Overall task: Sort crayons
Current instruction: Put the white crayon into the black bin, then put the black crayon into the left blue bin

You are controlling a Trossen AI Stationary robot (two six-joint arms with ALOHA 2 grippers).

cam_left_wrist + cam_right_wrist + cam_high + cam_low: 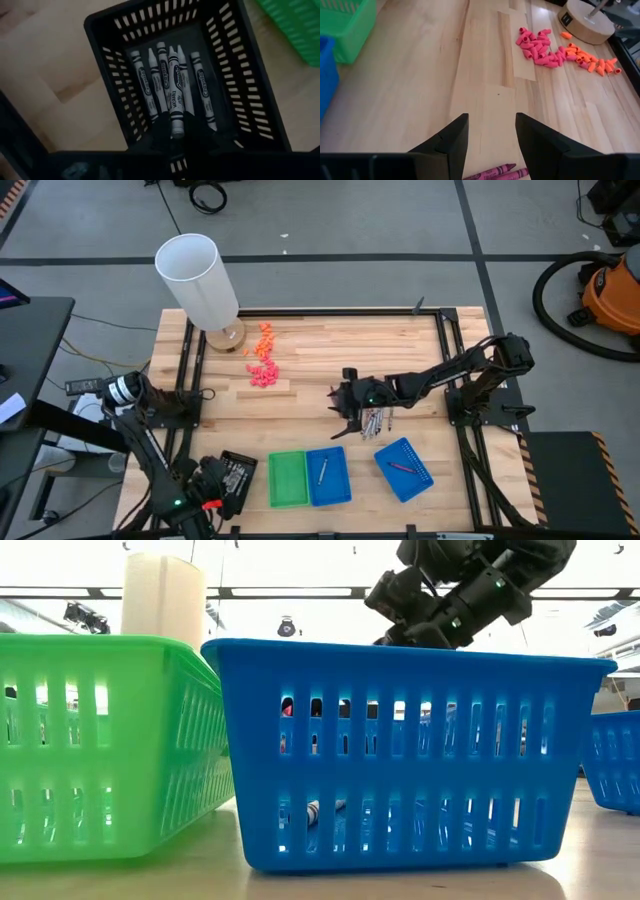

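My left gripper is ready to let go and should open: the held crayon (pixel 176 95) is inside the black basket's rim (pixel 92 25) in the left wrist view.
My left gripper (pixel 222 483) is at the near left, over a black slotted basket (pixel 238 473), and is shut on a silver-grey crayon (pixel 173 90). Several more silver-grey crayons (pixel 150 85) lie side by side on the basket's floor. My right gripper (pixel 491 135) is open and empty at mid-table (pixel 350 408), just left of a loose pile of crayons (pixel 375 421). Two magenta crayons (pixel 495 173) lie on the table just under its fingers. One crayon (pixel 322 471) lies in the middle blue tray and a magenta one (pixel 403 468) in the right blue tray. My left gripper pinches the silver-grey crayon by its near end (pixel 176 129) between its two fingers. The crayon runs straight on from the fingers into the black basket, above the ones lying there. Whether its far tip rests on them, I cannot tell.
A green tray (pixel 287 479), a blue tray (pixel 338 480) and a second blue tray (pixel 415 478) stand along the near edge. Chunky pink and orange bits (pixel 263 360) lie at the far left by a white lamp (pixel 200 280). Bare wood lies ahead of the right gripper (pixel 485 75).
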